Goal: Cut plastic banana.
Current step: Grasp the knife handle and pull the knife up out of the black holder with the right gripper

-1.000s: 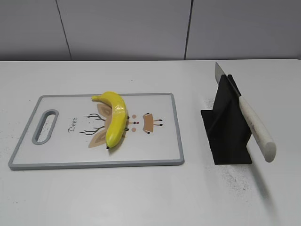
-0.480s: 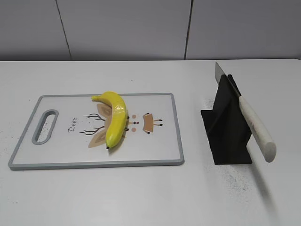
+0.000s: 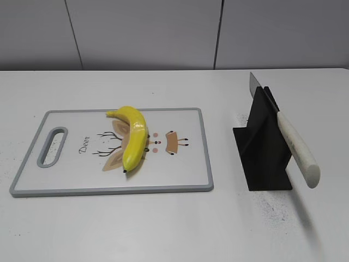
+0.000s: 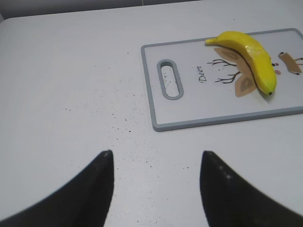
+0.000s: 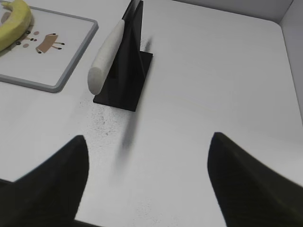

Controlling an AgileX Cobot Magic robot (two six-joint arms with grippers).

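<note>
The knife has to cut the plastic banana, so the robot's right gripper should grab it by its pale handle next.
The plastic banana (image 3: pixel 133 137) is glossy yellow and lies in one piece on a white cutting board (image 3: pixel 65 180) with a grey rim and a deer drawing. It also shows in the left wrist view (image 4: pixel 248 49) and, partly, in the right wrist view (image 5: pixel 13 21). A knife with a white handle (image 3: pixel 297 147) rests slanted in a black stand (image 3: pixel 263 147); the right wrist view shows the handle (image 5: pixel 106 54) too. My left gripper (image 4: pixel 156 158) is open and empty over bare table left of the board. My right gripper (image 5: pixel 149 142) is open and empty, near the stand. Neither gripper shows in the exterior view.
The white table (image 3: pixel 174 229) carries dark specks near the stand and the board. A grey wall (image 3: pixel 163 33) closes the far side. The table's right edge meets a wall in the right wrist view (image 5: pixel 291 56).
</note>
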